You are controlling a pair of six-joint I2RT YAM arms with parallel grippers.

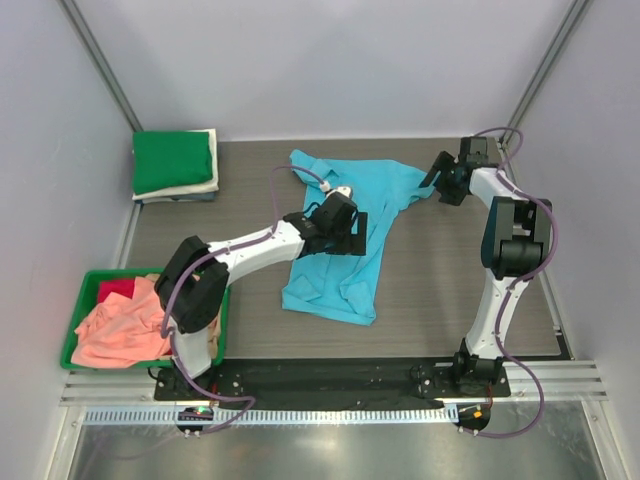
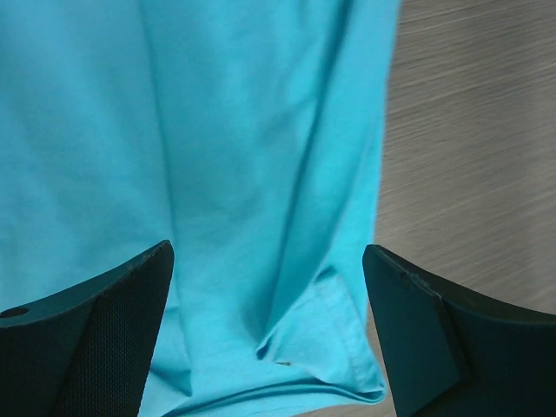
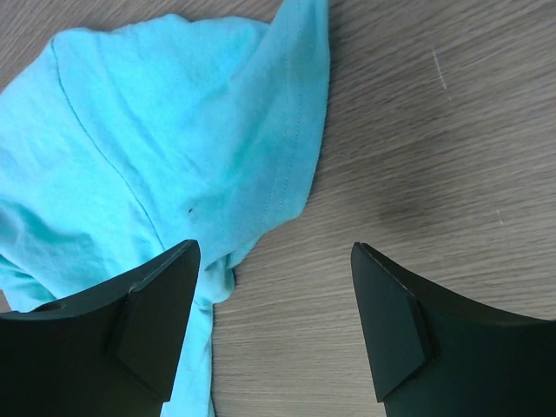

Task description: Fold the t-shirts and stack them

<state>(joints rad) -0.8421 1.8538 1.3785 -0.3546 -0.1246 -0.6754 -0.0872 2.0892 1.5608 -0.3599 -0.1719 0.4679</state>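
The robot's right gripper needs to take hold of the sky-blue t-shirt (image 1: 330,285) next by its sleeve's edge (image 1: 427,187), so the t-shirt's body stays free to spread open for folding.
A sky-blue t-shirt (image 1: 330,285) lies crumpled and partly spread in the middle of the table. My left gripper (image 1: 352,238) hovers over its middle, open; in the left wrist view the left gripper (image 2: 268,256) has nothing between its fingers, with creased blue cloth (image 2: 243,148) and a folded hem below. My right gripper (image 1: 437,180) stands open at the shirt's right sleeve (image 3: 182,130). Bare table shows between the fingers of the right gripper (image 3: 274,252); the sleeve's edge lies by the left finger. A folded green t-shirt (image 1: 172,160) tops a cream one (image 1: 208,182) at the back left.
A green bin (image 1: 80,325) at the near left holds a salmon-pink shirt (image 1: 120,328) that spills over its rim and a red one (image 1: 116,289). Grey walls close the table (image 1: 440,280) on three sides. My left arm reaches across from the bin side.
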